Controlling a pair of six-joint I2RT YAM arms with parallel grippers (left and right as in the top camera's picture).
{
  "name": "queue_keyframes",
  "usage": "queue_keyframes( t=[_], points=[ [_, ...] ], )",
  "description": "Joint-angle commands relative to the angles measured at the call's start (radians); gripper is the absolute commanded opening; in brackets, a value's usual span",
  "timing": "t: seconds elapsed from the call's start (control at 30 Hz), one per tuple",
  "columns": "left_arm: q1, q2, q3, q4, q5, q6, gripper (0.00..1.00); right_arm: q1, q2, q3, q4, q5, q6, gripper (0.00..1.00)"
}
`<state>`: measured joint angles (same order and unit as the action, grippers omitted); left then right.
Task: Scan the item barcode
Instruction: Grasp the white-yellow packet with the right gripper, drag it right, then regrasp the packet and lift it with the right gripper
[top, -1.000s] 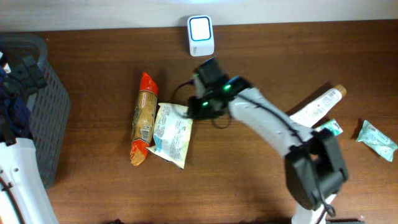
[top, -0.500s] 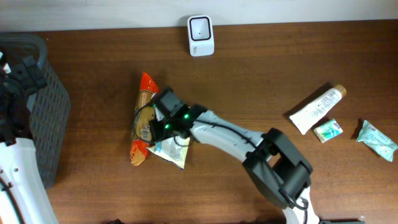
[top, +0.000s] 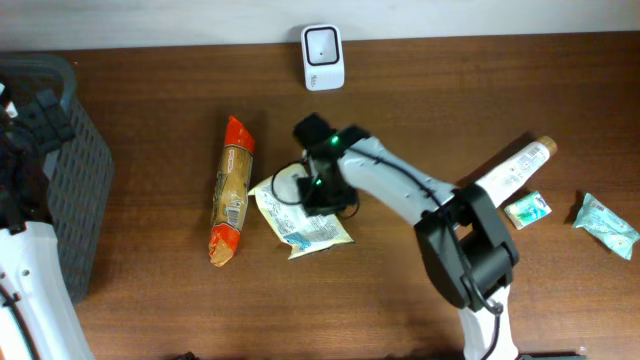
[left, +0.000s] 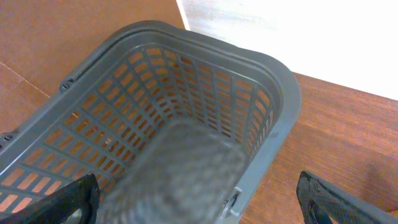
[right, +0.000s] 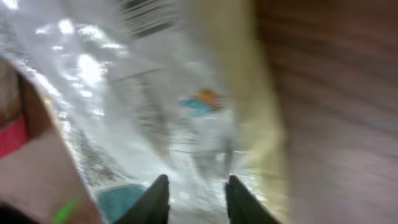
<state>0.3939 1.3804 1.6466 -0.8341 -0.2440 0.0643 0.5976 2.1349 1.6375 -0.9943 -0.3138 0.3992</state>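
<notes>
My right gripper should grab the white snack packet (top: 305, 222) by its edge nearest my base, away from the barcode, so the barcode stays uncovered to scan.
A white snack packet (top: 305, 222) lies crumpled on the brown table, below the white scanner (top: 323, 57) that stands at the far edge. My right gripper (top: 318, 188) is at the packet's upper edge. In the blurred right wrist view its jaws (right: 198, 202) stand a little apart over the packet's shiny film (right: 155, 93), and a barcode (right: 146, 12) shows faintly at the top. Whether the film is pinched does not show. My left gripper (left: 199, 214) hangs wide open over the grey basket (left: 186, 74), holding nothing.
An orange snack packet (top: 230, 190) lies left of the white one. The grey basket (top: 85, 170) fills the table's left end. At the right lie a white tube (top: 510, 172), a small green packet (top: 527, 209) and a pale green packet (top: 605, 222).
My right gripper swung left onto the white packet, then back right; the packet shifted right with it and turned, away from the orange packet. The left arm has not moved.
</notes>
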Motion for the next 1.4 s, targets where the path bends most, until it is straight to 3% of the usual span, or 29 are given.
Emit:
queue_keyframes(
  t=[0.0, 0.1, 0.2, 0.37, 0.57, 0.67, 0.9, 1.03, 1.17, 1.3, 1.37],
  points=[
    [0.002, -0.001, 0.006, 0.002, -0.004, 0.013, 0.99, -0.101, 0.003, 0.06, -0.027, 0.005, -0.123, 0.35],
    [0.002, -0.001, 0.006, 0.002, -0.004, 0.013, 0.99, -0.128, 0.003, 0.097, -0.042, -0.153, -0.207, 0.39],
    [0.002, -0.001, 0.006, 0.002, -0.004, 0.013, 0.99, -0.058, 0.003, 0.113, -0.005, -0.214, -0.216, 0.37],
    [0.002, -0.001, 0.006, 0.002, -0.004, 0.013, 0.99, 0.132, 0.006, 0.101, 0.026, -0.143, -0.179, 0.35],
    [0.002, -0.001, 0.006, 0.002, -0.004, 0.013, 0.99, 0.243, 0.006, 0.036, 0.042, -0.152, -0.121, 0.36],
    [0.002, -0.001, 0.006, 0.002, -0.004, 0.013, 0.99, 0.245, 0.006, 0.001, 0.041, -0.078, -0.07, 0.47],
    [0.002, -0.001, 0.006, 0.002, -0.004, 0.013, 0.99, 0.106, 0.004, -0.033, -0.087, 0.109, -0.05, 0.46],
    [0.002, -0.001, 0.006, 0.002, -0.004, 0.013, 0.99, -0.012, -0.003, -0.03, -0.107, 0.108, -0.107, 0.46],
    [0.002, -0.001, 0.006, 0.002, -0.004, 0.013, 0.99, -0.056, -0.083, 0.027, -0.123, -0.017, -0.229, 0.47],
    [0.002, -0.001, 0.006, 0.001, -0.004, 0.013, 0.99, -0.167, -0.233, 0.098, -0.134, -0.006, -0.242, 0.6],
    [0.002, -0.001, 0.006, 0.002, -0.004, 0.013, 0.99, -0.244, -0.236, 0.098, -0.13, -0.003, -0.245, 0.73]
  ],
)
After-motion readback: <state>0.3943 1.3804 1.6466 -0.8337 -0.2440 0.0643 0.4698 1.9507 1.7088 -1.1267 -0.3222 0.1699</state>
